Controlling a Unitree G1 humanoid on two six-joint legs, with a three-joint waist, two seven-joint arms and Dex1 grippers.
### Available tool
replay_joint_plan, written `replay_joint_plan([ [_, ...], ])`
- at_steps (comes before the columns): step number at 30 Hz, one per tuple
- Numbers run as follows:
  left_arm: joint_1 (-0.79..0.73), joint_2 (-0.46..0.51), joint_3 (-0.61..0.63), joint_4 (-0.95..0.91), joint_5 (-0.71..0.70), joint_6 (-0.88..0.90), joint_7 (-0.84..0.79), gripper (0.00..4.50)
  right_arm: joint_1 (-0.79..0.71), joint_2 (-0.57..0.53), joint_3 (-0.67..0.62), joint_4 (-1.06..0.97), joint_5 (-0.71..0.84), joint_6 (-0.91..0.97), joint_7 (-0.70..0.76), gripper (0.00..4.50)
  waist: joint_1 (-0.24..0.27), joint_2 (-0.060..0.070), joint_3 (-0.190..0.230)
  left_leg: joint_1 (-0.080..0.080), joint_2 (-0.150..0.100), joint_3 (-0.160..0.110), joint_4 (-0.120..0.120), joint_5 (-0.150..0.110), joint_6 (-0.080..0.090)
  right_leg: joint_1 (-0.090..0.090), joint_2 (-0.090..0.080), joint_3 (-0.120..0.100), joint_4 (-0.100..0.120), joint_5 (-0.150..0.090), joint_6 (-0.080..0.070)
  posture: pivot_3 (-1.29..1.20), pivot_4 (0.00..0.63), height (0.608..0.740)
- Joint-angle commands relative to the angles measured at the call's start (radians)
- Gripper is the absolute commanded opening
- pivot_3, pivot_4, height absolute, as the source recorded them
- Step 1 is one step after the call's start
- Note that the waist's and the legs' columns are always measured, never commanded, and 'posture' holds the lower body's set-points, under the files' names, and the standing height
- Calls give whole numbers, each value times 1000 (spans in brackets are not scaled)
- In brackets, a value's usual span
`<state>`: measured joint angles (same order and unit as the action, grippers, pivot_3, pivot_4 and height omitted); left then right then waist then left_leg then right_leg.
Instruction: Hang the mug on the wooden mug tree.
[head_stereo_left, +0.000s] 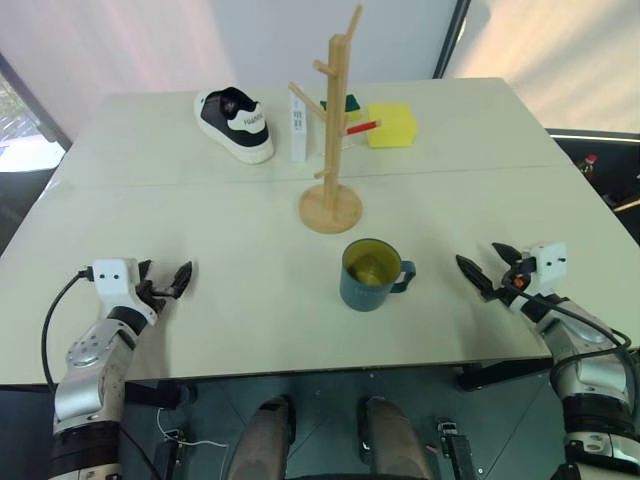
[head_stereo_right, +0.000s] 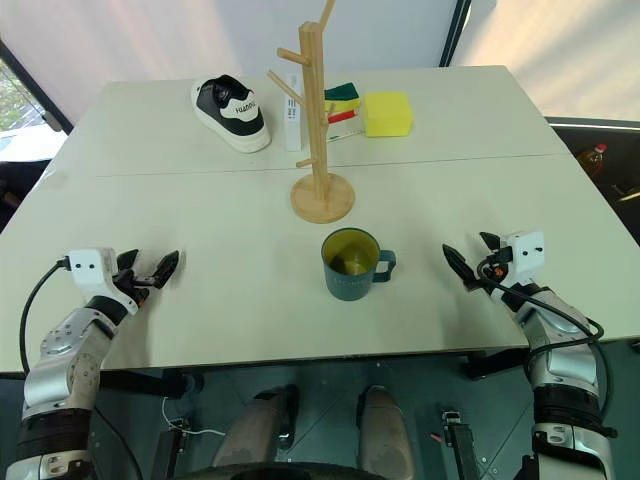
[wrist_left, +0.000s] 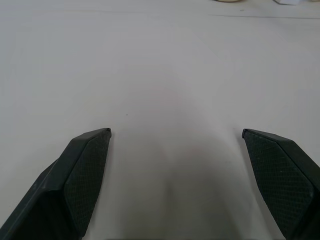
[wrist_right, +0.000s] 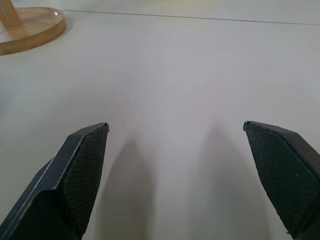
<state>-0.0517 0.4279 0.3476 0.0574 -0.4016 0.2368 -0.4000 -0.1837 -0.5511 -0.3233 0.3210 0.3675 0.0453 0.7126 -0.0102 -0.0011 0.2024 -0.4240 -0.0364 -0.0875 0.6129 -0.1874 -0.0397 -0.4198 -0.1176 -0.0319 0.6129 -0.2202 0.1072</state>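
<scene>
I will next grab the mug by its narrow handle with my right gripper to hang it, since the mug's round body is wider than the gap between my open fingers.
The mug, dark teal with a yellow-green inside, stands upright near the middle of the table, its handle turned toward my right side. Just behind it rises the wooden mug tree on its round base, pegs bare. My left gripper hovers low over the table well to the mug's left, open, with nothing between its fingers. My right gripper is open too, a short way to the right of the handle, and nothing lies between its pads.
At the back of the table lie a black-and-white shoe, a flat white box, a yellow sponge and a green and yellow sponge behind the tree. A seam crosses the tabletop.
</scene>
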Motion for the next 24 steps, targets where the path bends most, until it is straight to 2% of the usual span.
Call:
replay_joint_plan([
  [1,-1,9,9,-44,3,2,3,4500,-3,-14,-21,-19,5,-14,-4,4478,0,0,0,0,0,0,0,0,0,0,0,0,0,0,0,0,150,740],
  [6,-16,3,-3,-47,-16,3,-31,4500,19,-17,-36,-53,10,-14,-19,4478,0,0,0,0,0,0,0,0,0,0,0,0,0,0,0,0,150,740],
  [11,-10,-3,-68,-91,-8,-46,-119,4500,114,-13,-61,-198,50,23,-21,4478,8,0,0,-1,0,0,0,0,0,0,0,0,0,0,0,0,150,740],
  [15,22,5,-161,-185,-51,-34,-265,4500,239,2,-70,-373,120,84,9,4478,16,0,0,-1,0,0,0,0,0,-1,-1,0,-1,0,0,0,150,740],
  [20,35,33,-250,-274,-84,0,-391,4500,350,35,-27,-550,141,104,6,4478,17,0,0,-2,1,1,0,-1,-2,-2,0,1,-1,0,0,0,150,740],
  [24,34,80,-346,-372,-108,47,-505,4500,393,77,65,-650,96,106,-31,4478,15,0,0,-3,2,2,0,-2,-3,-3,-1,0,-3,0,-1,0,150,740],
])
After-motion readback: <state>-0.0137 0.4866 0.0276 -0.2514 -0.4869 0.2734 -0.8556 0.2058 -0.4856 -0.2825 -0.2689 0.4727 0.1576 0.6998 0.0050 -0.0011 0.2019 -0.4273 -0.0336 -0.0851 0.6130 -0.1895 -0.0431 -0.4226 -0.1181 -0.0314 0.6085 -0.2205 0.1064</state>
